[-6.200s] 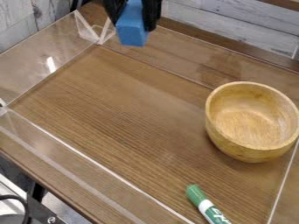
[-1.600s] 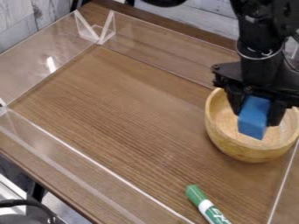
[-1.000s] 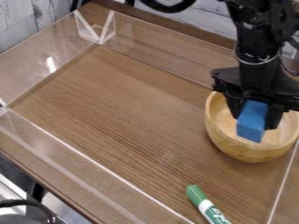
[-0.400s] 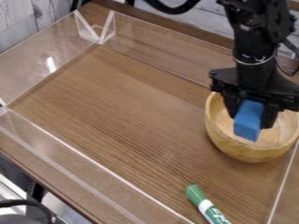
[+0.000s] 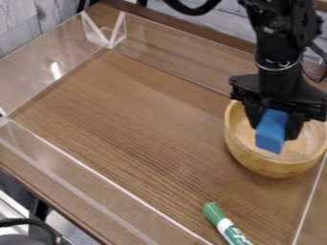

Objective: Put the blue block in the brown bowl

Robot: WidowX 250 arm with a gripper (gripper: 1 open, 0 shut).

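Note:
The robot's gripper should open now, as the lower end of the blue block is inside the brown bowl, low over the bottom of the bowl.
The blue block [image 5: 273,133] hangs upright between the black fingers of my gripper [image 5: 274,120], which is shut on it. Its lower end sits inside the round light-brown wooden bowl [image 5: 243,147], just above or near the bowl's floor; I cannot tell whether it touches. The bowl stands at the right side of the wooden tabletop. My black arm comes down from the top of the camera view and hides the bowl's far rim.
A green and white marker [image 5: 228,226] lies at the front right, in front of the bowl. Clear acrylic walls [image 5: 52,69] border the wooden table [image 5: 128,115], with a clear bracket [image 5: 102,31] at the far left corner.
The gripper with the block has crept slightly left over the bowl since 1.6 s ago; long before, it held the block high at the back of the table. Grip unchanged.

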